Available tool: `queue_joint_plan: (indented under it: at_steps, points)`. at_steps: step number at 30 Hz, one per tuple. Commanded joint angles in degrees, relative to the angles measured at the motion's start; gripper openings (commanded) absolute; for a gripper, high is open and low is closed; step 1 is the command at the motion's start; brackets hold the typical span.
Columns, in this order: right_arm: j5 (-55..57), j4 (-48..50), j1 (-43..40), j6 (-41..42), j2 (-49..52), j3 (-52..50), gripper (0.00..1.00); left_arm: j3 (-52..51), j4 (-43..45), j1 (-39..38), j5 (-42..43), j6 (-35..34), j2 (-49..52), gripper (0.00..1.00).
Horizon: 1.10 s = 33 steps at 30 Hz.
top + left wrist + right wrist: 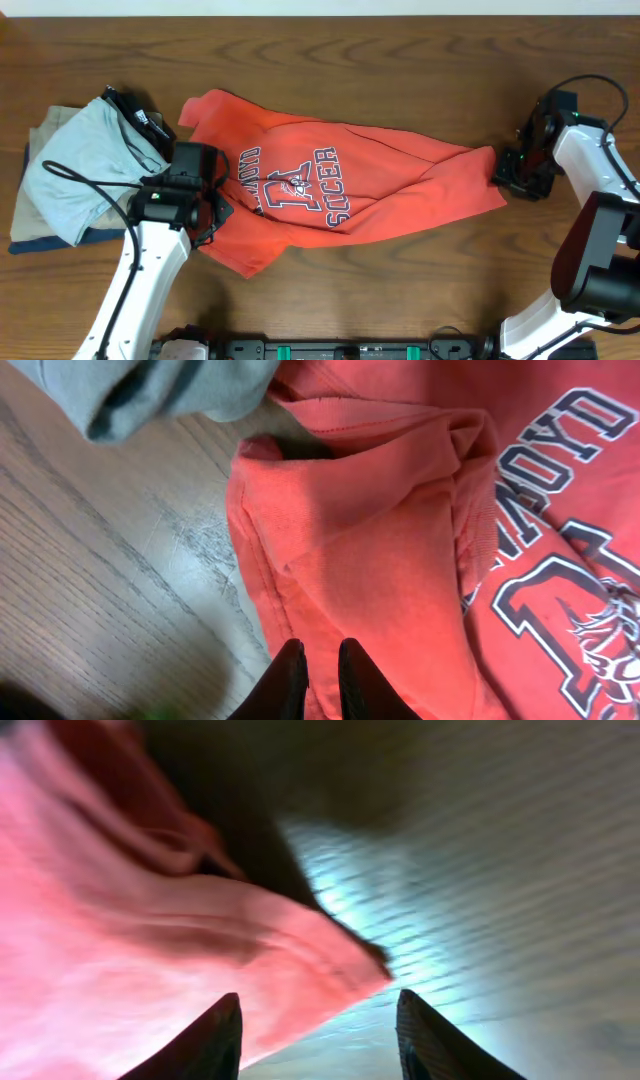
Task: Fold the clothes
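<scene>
I should next grab the coral-red T-shirt's outstretched corner (pixel 355 975) with my right gripper, opposite the edge below my left gripper. That is to spread the shirt (pixel 150 970) for folding.
The coral-red T-shirt (pixel 380 180) lies crumpled across the middle of the table, with its "SOCCER" lettering facing up. My left gripper (pixel 215 210) is at the shirt's left side. In the left wrist view its fingers (pixel 315 650) are nearly together, above the red fabric (pixel 400 540). My right gripper (pixel 505 170) is at the shirt's far right tip. In the right wrist view its fingers (pixel 320 1005) are about half open, and a corner of the shirt (pixel 150 970) reaches between them, lying on the wood.
A light grey folded garment (pixel 80 160) lies on tan and navy folded garments (pixel 95 238) at the left edge, just behind my left arm. The grey cloth (pixel 150 390) shows at the top of the left wrist view. The table is brown wood (pixel 400 290).
</scene>
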Motion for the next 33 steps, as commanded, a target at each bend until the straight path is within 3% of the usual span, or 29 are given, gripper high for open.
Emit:
queue_joint_plan:
  at_steps: [1, 7, 13, 18, 26, 27, 30, 33]
  points:
    - [4.2, 1.2, -0.7, 0.9, -1.0, -2.6, 0.51, 0.0, -0.8, 0.3, -0.5, 0.4, 0.6, 0.15]
    - [1.9, 7.5, -0.6, 0.9, -1.0, -9.7, 0.54, 0.0, -3.3, 0.3, -0.5, 0.4, 0.6, 0.15]
    - [-2.1, 17.0, -0.5, 0.9, -1.0, -16.7, 0.52, 0.0, -4.9, 0.3, -0.5, 0.6, 0.6, 0.15]
    - [-4.0, 18.3, -0.5, 0.6, -1.0, -17.9, 0.32, 0.0, -5.4, 0.3, -0.5, 0.6, 0.6, 0.15]
    - [-9.2, 13.8, -0.5, -3.5, -1.0, -17.9, 0.30, 0.0, -5.8, 0.3, -0.5, 0.6, 0.6, 0.15]
    - [-9.3, 13.1, -0.5, -3.5, -1.0, -17.9, 0.26, 0.0, -5.8, 0.3, -0.5, 0.6, 0.6, 0.15]
    - [-9.3, 12.7, -0.5, -3.5, -1.0, -17.9, 0.02, 0.0, -5.8, 0.3, -0.5, 0.6, 0.6, 0.15]
    - [-9.2, 13.0, -0.5, -3.7, -1.0, -17.9, 0.01, 0.0, -5.8, 0.3, -0.5, 0.6, 0.6, 0.15]
